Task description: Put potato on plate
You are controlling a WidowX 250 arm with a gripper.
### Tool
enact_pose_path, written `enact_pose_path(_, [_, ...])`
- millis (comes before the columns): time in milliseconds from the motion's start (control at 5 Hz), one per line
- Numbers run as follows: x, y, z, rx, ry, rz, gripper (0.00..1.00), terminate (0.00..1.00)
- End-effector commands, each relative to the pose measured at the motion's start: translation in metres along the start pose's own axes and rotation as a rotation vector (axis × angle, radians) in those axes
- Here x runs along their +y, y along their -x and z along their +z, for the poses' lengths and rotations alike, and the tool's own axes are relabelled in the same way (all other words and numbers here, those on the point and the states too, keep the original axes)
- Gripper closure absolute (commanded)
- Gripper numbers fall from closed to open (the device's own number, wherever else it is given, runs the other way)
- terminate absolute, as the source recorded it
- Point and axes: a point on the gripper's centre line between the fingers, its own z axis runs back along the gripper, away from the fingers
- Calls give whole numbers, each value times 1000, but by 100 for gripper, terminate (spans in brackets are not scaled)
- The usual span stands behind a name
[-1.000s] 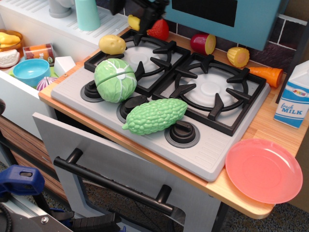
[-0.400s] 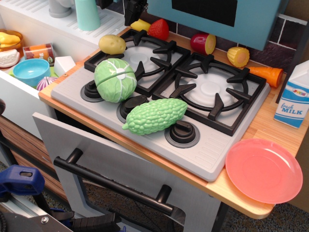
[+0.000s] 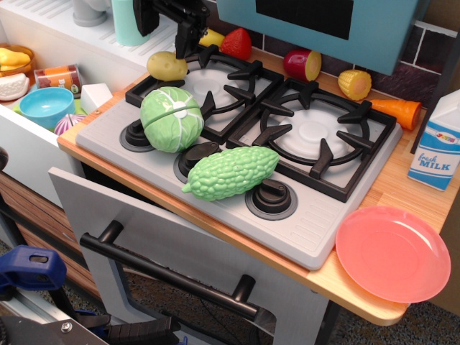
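Observation:
The gripper grabs the potato (image 3: 167,66) by its rounded sides next, to put the potato on the pink plate.
The potato (image 3: 167,66), yellow-tan and egg-shaped, lies at the far left corner of the stove grate. The salmon-pink plate (image 3: 392,253) sits on the wooden counter at the front right, with nothing on it. My black gripper (image 3: 167,29) hangs just above and slightly behind the potato, at the top left of the view. Its fingers (image 3: 188,37) stand apart, open and empty, one on each side above the potato. It is not touching the potato.
A green cabbage (image 3: 171,118) and a green bitter gourd (image 3: 230,172) lie on the stove's front. A strawberry (image 3: 236,44), a banana tip (image 3: 210,37), a red-yellow fruit (image 3: 302,65), corn (image 3: 354,83) and a carrot (image 3: 395,111) line the back. A milk carton (image 3: 440,141) stands right. A blue bowl (image 3: 46,106) sits left.
My gripper has moved left and down from above the banana and strawberry to just above the potato. Nothing else has moved.

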Motion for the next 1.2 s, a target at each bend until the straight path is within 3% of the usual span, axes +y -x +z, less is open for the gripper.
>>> enact_pose_path(0, [12, 5, 16, -75, -13, 9, 0, 0])
enact_pose_path(600, [20, -1, -12, -100, 36, -13, 0, 0])
enact_pose_path(1000, [12, 0, -33, -78, 143, 46, 0, 0])
